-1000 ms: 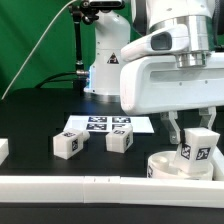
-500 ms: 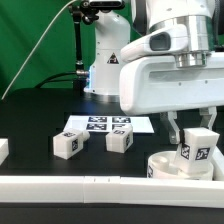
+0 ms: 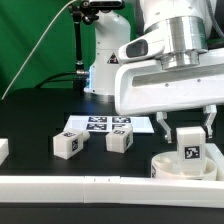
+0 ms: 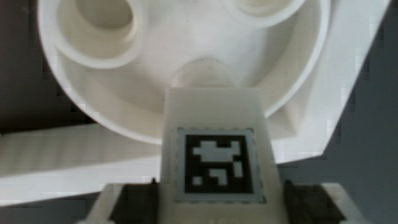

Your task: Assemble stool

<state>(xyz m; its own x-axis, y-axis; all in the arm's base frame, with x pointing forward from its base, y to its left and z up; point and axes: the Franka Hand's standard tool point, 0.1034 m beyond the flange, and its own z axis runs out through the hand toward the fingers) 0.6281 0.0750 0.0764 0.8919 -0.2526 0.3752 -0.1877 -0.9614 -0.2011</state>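
In the wrist view the held leg's lower end sits in the seat socket [image 4: 201, 72] and the leg would stand, so it is now time for my gripper to open.
My gripper [image 3: 188, 138] is shut on a white stool leg [image 3: 190, 146] with a black-and-white tag. It holds the leg upright on the round white seat [image 3: 170, 168] at the exterior view's right. In the wrist view the leg [image 4: 217, 150] stands between my fingers [image 4: 139, 205], its far end against a socket of the seat [image 4: 178, 60]. Two loose legs [image 3: 67, 143] [image 3: 120, 139] lie on the black table to the left of the seat.
The marker board [image 3: 106, 124] lies flat behind the two loose legs. A long white border bar [image 3: 90, 186] runs along the table's front. Another white piece [image 3: 3, 150] shows at the left edge. The robot base [image 3: 100, 60] stands at the back.
My hand has turned about its axis, and the held leg has turned with it and shifted slightly to the exterior view's left over the seat. The loose legs have not moved.
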